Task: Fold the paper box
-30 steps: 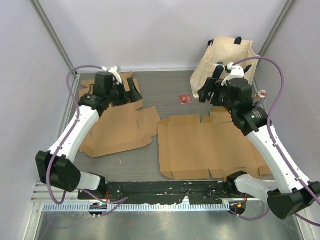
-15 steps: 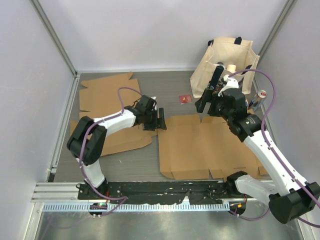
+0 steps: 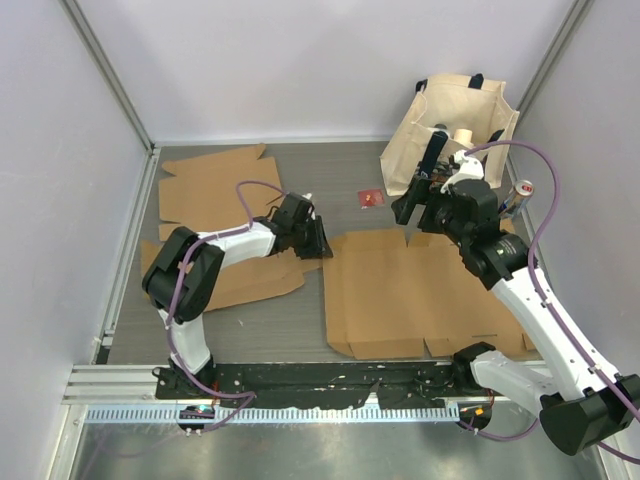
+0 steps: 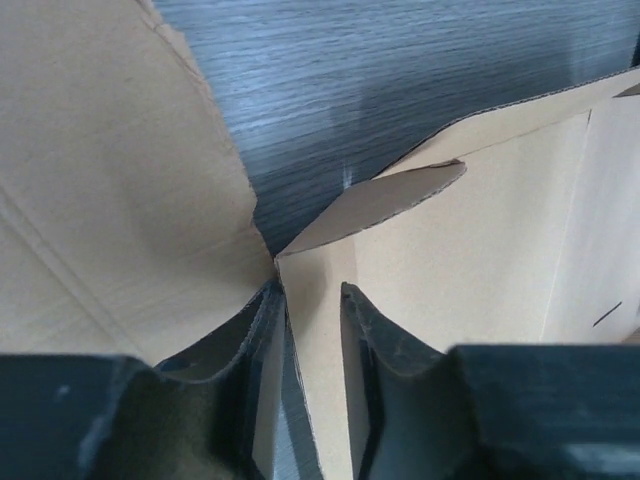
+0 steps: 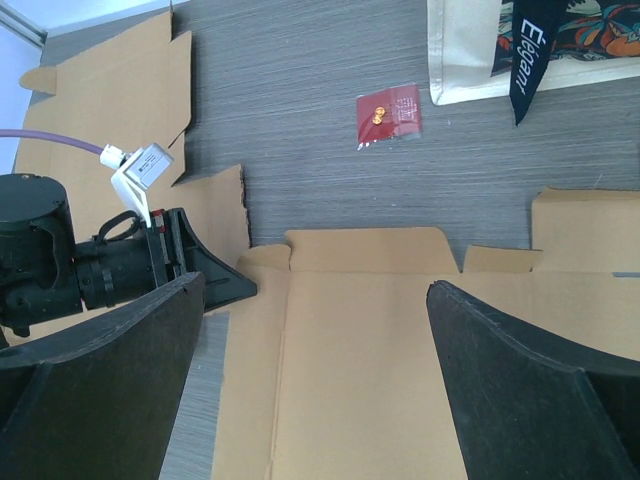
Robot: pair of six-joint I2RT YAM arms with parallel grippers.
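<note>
The robot's right gripper should reach the paper box [image 3: 420, 290] and grab its far edge flap [image 3: 374, 237], so the box can be lifted and turned.
The paper box [image 3: 420, 290] lies flat and unfolded on the dark table, right of centre. My left gripper [image 3: 322, 243] lies low at the box's far-left corner. In the left wrist view its jaws [image 4: 312, 300] straddle the box's [image 4: 470, 230] left edge strip, narrowed, with a gap still showing beside the card. My right gripper [image 3: 410, 215] hovers over the box's far edge, jaws wide and empty. The right wrist view shows the box [image 5: 370, 350] below its wide-apart fingertips [image 5: 315, 285], with the left gripper [image 5: 235, 288] at the corner.
One other flat cardboard blank [image 3: 215, 185] [image 3: 240, 275] lies at the left, partly under the left arm. A cream tote bag [image 3: 450, 120] stands at the back right, a can [image 3: 520, 195] beside it. A small red packet [image 3: 371, 198] lies on the table [image 3: 300, 320].
The left arm swung from the far-left blank to the box's far-left corner, and its jaws have narrowed around the edge. The box shifted slightly right. The right gripper moved little.
</note>
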